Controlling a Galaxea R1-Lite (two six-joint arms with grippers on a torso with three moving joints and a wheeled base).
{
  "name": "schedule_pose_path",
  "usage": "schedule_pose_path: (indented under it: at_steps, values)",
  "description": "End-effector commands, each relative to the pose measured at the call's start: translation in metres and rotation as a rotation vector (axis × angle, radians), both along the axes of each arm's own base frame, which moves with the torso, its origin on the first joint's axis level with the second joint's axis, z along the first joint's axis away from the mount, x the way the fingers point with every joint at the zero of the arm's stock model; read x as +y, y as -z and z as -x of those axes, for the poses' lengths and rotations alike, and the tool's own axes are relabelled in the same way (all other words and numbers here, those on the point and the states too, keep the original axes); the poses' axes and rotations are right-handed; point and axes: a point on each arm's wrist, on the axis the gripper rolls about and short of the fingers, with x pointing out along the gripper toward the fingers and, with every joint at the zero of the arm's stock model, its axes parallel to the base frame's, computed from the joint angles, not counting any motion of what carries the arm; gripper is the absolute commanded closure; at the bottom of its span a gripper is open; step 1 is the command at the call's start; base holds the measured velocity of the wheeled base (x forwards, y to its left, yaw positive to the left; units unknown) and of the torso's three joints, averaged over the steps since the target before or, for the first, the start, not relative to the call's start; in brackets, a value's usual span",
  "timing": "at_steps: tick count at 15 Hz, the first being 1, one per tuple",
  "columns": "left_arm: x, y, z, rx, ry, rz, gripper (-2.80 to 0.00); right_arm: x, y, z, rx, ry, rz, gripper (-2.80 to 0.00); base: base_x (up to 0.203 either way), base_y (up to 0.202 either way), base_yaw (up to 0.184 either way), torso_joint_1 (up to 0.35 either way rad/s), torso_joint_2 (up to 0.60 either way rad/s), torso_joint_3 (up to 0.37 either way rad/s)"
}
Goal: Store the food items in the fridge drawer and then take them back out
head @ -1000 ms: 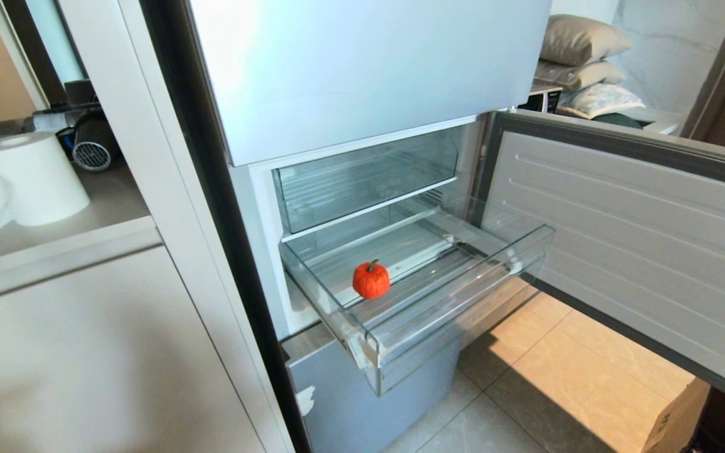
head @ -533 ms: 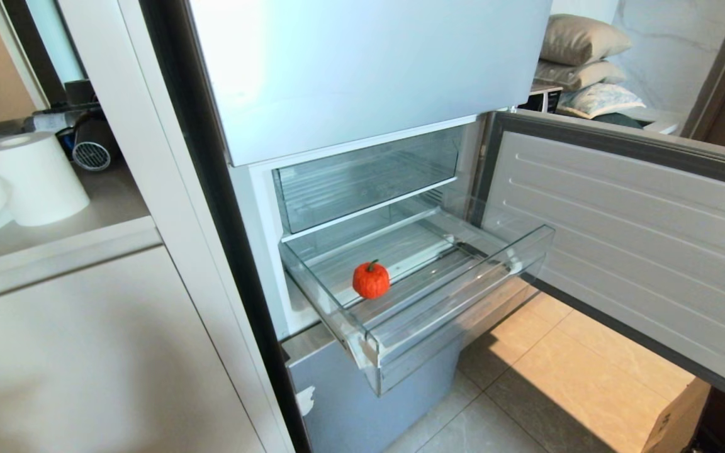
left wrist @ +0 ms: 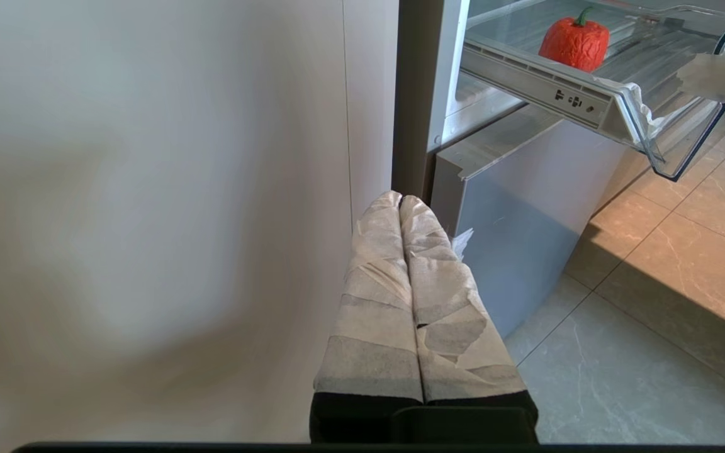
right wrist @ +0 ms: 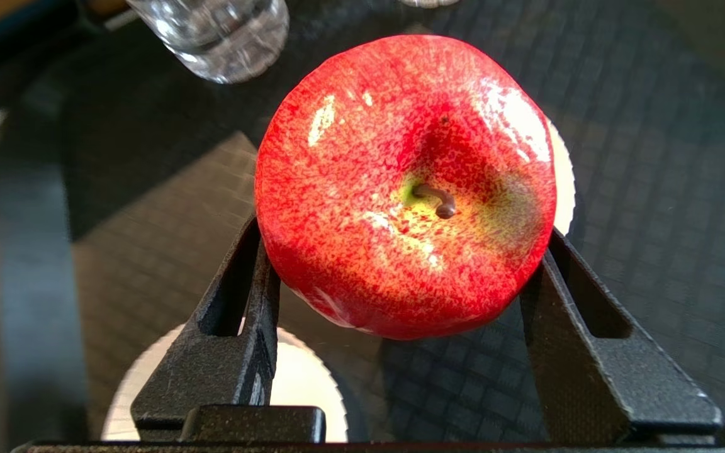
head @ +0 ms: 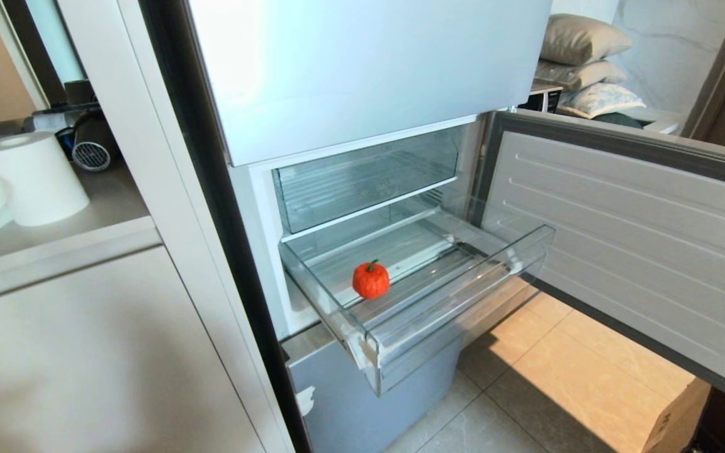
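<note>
The apple's lower edge (right wrist: 405, 332) hangs over the dark mat, so it's too early to let go; my right gripper should hold the apple and move about 3 cm across, toward the white plate partly hidden behind it, and about 1 cm down first.
A small red-orange pumpkin-like food item (head: 371, 280) (left wrist: 574, 44) sits in the pulled-out clear fridge drawer (head: 450, 318) (left wrist: 529, 78), near its left front. My right gripper (right wrist: 403, 239) is outside the head view and shut on a red speckled apple (right wrist: 400, 157), one black finger on each side. The apple hangs above a dark checked mat (right wrist: 652, 157). My left gripper (left wrist: 400, 200) is shut and empty, its taped fingers pressed together. It is parked low beside the fridge, below and left of the drawer.
The fridge door (head: 620, 239) stands open to the right of the drawer. A second clear bin (head: 369, 182) sits above it. A paper towel roll (head: 22, 179) stands on the left counter. A glass (right wrist: 211, 31) and a white plate (right wrist: 299, 384) lie on the mat.
</note>
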Motion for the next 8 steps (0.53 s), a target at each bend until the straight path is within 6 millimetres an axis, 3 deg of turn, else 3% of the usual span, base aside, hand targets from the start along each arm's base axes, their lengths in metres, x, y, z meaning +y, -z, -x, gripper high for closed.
schedule_pose_path:
  at_steps: [1,8]
  values:
    - [0.000,0.000,0.000,0.001,0.000,0.000,0.00,-0.004,0.008,0.003,0.004,0.008,-0.013,0.00,0.000,0.000,0.000,0.000,0.00,0.000]
    - [0.000,0.000,0.000,0.001,0.000,0.000,0.00,-0.023,0.017,0.014,0.011,0.044,0.000,0.00,0.000,0.000,0.000,0.000,0.00,0.000]
